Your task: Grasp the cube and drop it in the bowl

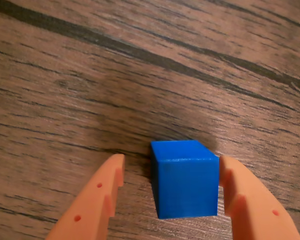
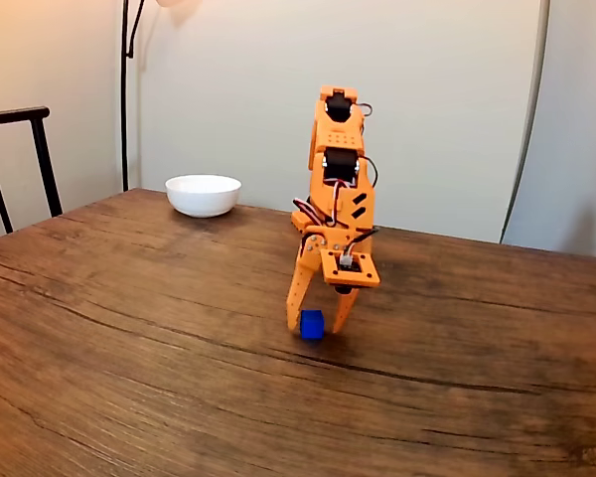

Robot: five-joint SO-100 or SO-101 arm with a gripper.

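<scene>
I will grab the small blue cube [image 1: 185,180] next by its opposite upright sides, and then drop it in the bowl.
The small blue cube [image 1: 185,180] rests on the wooden table [image 1: 90,100] between the two orange fingers of my gripper [image 1: 171,162]. In the wrist view the right finger [image 1: 240,200] touches the cube's side, while a narrow gap separates the left finger [image 1: 102,192] from it. The gripper is open around the cube. From the fixed view, the arm reaches straight down, the gripper [image 2: 315,330] tips at table level on either side of the cube [image 2: 311,324]. The white bowl [image 2: 203,196] sits far back left on the table, well away from the arm.
A dark chair back [image 2: 20,149] stands beyond the table's left edge, and a thin lamp pole [image 2: 125,89] rises behind it. Bare wood [image 2: 129,338] stretches between the arm and the bowl.
</scene>
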